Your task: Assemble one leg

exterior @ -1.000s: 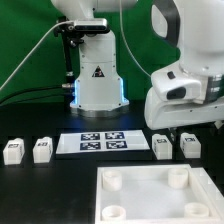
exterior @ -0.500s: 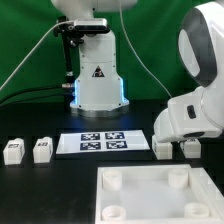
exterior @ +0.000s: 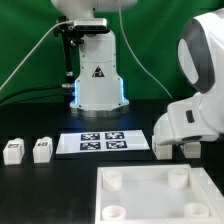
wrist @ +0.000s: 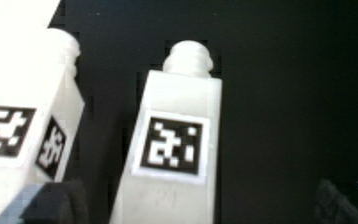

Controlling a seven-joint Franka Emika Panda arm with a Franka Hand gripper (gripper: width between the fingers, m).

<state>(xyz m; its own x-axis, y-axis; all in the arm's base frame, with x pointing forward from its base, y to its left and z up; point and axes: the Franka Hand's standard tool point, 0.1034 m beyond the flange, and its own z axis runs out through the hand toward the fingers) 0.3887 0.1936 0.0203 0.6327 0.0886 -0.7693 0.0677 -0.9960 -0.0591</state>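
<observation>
My gripper is to grab the leg by its square body (wrist: 162, 198), so the leg's rounded peg stays free to go into a tabletop socket.
Four legs lie on the black table. Two legs (exterior: 13, 151) (exterior: 42, 150) lie at the exterior view's left. Two more lie at its right under my arm, both partly (exterior: 163, 150) covered by my hand. My gripper (exterior: 177, 147) is low over this right pair. In the wrist view a leg (wrist: 179, 135) with a square tag and a rounded peg end lies between my open fingers (wrist: 44, 205), and my gripper (wrist: 202, 207) straddles it without gripping. A second leg (wrist: 25, 120) lies beside it, outside the fingers.
The big white square tabletop (exterior: 150, 200) with round corner sockets lies at the front. The marker board (exterior: 100, 142) lies in the middle between the leg pairs. The robot base (exterior: 97, 75) stands behind it, before a green backdrop.
My arm has swung toward the exterior view's right and come down over the right pair of legs. The legs, tabletop and marker board have not moved.
</observation>
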